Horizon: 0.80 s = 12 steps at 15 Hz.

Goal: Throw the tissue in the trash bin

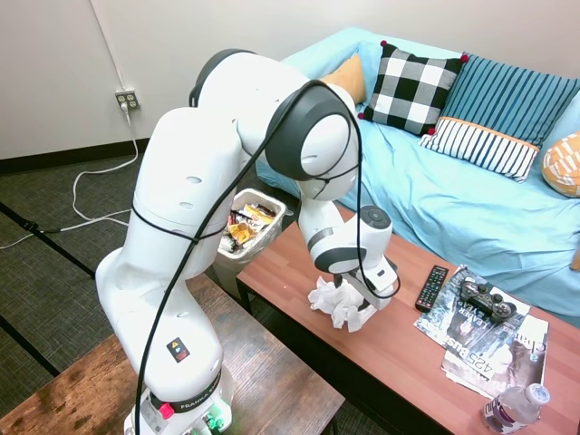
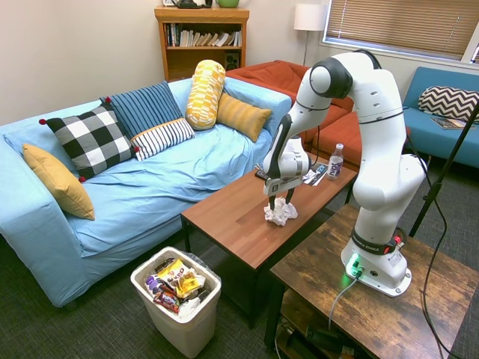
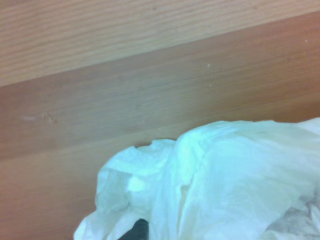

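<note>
My gripper is about to pick up the tissue by its crumpled middle, to throw it in the trash bin.
The tissue is a white crumpled wad lying on the wooden coffee table, near its middle. My gripper points straight down onto the top of the wad, open, with a dark finger on either side of it. Seen from the wrist, the tissue fills the lower part of the picture, with bare wood around it. The trash bin stands on the carpet off the table's end, off-white, lined and full of colourful wrappers.
A black remote, a game controller, magazines and a water bottle lie at the table's other end. A blue sofa with cushions runs along the far side. A darker wooden table stands on the near side.
</note>
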Motion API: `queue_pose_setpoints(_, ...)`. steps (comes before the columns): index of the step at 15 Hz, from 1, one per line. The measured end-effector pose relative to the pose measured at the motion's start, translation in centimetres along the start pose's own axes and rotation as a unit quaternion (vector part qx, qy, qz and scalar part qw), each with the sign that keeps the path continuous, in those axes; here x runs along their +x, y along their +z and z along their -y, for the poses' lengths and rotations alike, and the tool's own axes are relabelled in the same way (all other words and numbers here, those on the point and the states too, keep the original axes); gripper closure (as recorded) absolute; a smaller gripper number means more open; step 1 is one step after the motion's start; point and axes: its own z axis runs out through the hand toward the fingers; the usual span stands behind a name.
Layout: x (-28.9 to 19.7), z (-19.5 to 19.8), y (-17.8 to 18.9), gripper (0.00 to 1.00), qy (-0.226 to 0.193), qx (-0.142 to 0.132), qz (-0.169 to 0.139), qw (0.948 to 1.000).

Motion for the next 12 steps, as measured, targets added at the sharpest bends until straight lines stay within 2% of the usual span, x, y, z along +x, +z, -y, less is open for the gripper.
queue_pose_setpoints(12,-0.7,-0.2,2.1,1.0,-0.003,-0.012,0.014,0.9998)
